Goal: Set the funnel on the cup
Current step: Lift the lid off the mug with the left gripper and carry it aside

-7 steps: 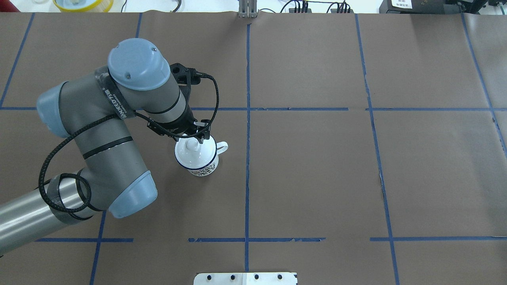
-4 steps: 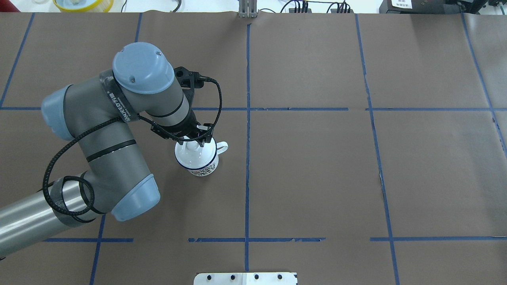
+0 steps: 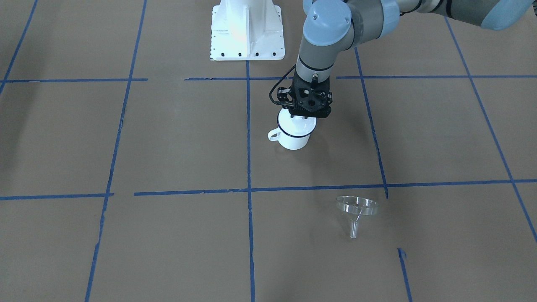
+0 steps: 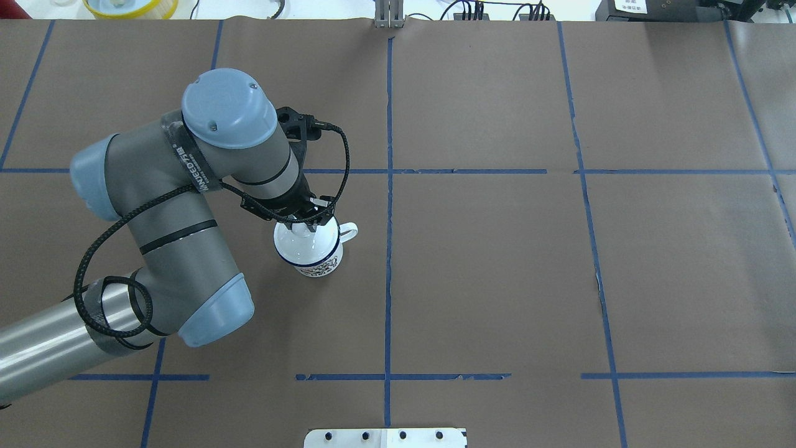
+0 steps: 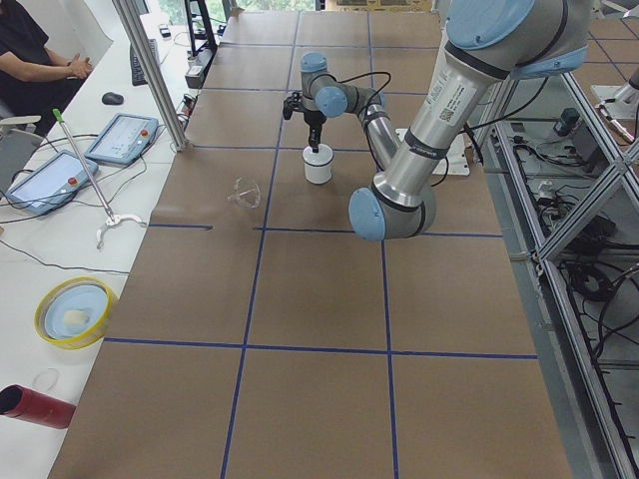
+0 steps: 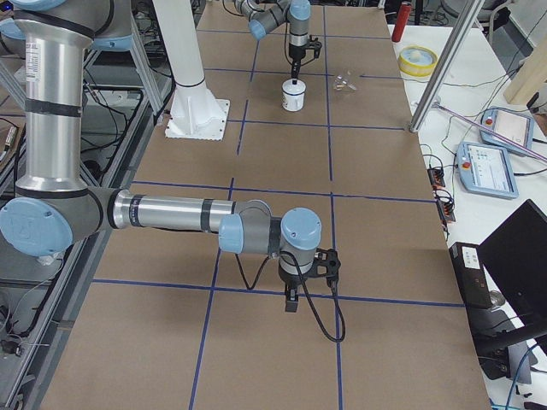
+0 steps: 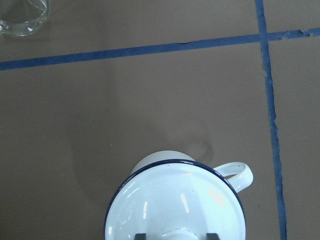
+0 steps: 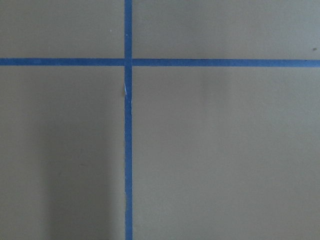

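Note:
I will next use my left gripper to grab the lid by its small knob [image 7: 179, 234], because the lid is as wide as the cup's rim, far wider than my fingers can reach.
The cup [image 4: 314, 258] is a white mug with a dark blue rim, its handle [image 7: 236, 173] pointing right; it also shows in the front view [image 3: 293, 140]. A white knobbed lid [image 7: 175, 200] sits on it. My left gripper [image 4: 308, 224] hangs straight over the lid, closing, with a finger [image 7: 141, 235] on each side of the knob. The clear funnel [image 3: 356, 207] lies on its side on the table, apart from the cup, and shows at the left wrist view's top left corner [image 7: 22, 20]. The arm hides it in the overhead view. My right gripper [image 6: 291, 299] hovers over bare table far away; I cannot tell its state.
Brown paper with blue tape lines [image 4: 388, 186] covers the table. The robot's white base [image 3: 247, 29] stands behind the cup. A yellow-rimmed bowl [image 5: 70, 311] and a red cylinder [image 5: 35, 404] lie on the operators' bench. An operator [image 5: 35, 50] sits there.
My left arm's wrist and elbow have shifted a little to the right while the gripper stays over the lid's knob. The cup and lid have not moved.

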{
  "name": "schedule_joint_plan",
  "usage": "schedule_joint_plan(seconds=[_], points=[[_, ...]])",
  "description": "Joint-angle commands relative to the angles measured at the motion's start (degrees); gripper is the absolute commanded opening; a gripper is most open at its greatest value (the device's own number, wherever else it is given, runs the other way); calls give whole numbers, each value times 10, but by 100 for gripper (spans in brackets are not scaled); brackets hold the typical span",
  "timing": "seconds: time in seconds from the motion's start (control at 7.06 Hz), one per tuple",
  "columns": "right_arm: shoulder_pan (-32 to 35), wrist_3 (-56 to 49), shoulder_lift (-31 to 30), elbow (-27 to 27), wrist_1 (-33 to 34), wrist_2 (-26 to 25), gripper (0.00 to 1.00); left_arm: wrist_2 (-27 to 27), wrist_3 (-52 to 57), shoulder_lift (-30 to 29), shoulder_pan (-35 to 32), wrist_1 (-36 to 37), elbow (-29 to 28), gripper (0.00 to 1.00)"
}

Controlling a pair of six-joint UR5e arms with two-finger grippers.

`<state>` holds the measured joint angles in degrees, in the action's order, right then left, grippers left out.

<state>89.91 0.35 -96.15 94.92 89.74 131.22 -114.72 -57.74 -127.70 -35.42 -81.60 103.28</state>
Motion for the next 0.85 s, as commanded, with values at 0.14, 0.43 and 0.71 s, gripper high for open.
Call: schedule_joint_plan(seconds=[0.14,0.43,0.71], points=[[0,0,0,0,0,0,100,0,1,-2,-2,40,48,0],[0,0,0,0,0,0,100,1,10,3,-31,81,89,0],[0,0,0,0,0,0,100,2,78,45,-80,79,118,0]])
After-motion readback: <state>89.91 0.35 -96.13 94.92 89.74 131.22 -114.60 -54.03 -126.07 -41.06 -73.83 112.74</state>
